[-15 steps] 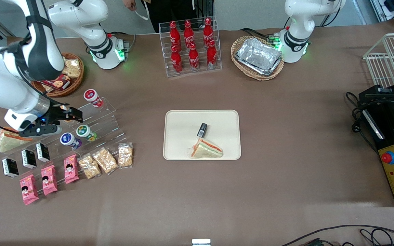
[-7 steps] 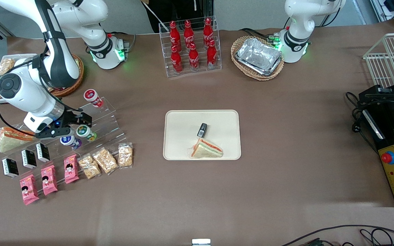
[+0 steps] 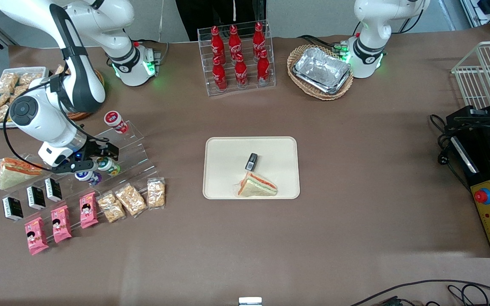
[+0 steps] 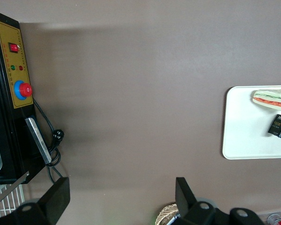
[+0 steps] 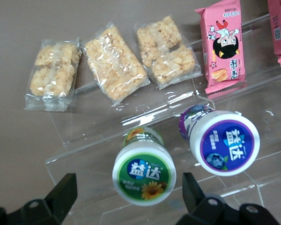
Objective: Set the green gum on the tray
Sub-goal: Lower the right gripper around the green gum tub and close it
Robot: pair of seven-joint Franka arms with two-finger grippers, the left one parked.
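Note:
Next, my right gripper grabs the green gum by its green-and-white lid (image 3: 104, 163), to place the gum on the tray (image 3: 251, 168).
The green gum (image 3: 109, 166) leans on the clear stepped display stand (image 3: 136, 142), its green-and-white lid (image 5: 144, 172) facing my wrist camera. My right gripper (image 3: 99, 157) hovers just over it, open, with one finger (image 5: 64, 191) on each side of the lid and not touching it. The gripper (image 5: 129, 199) holds nothing. The cream tray (image 3: 223, 148) lies at the table's middle, toward the parked arm from the stand, and bears a sandwich (image 3: 257, 186) and a small black packet (image 3: 251, 161). The tray also shows in the left wrist view (image 4: 243, 131).
A blue-lidded canister (image 5: 224, 143) sits right beside the green gum; a red-lidded one (image 3: 114, 121) stands on a higher step. Puffed-snack packs (image 5: 114, 63), pink packets (image 3: 60, 223) and black packets (image 3: 35, 196) lie nearer the camera. Cola bottles (image 3: 236, 59) and foil trays (image 3: 322, 70) stand farther back.
My right arm has come down over the green gum; the open fingers now straddle its lid. Nothing on the table has moved.

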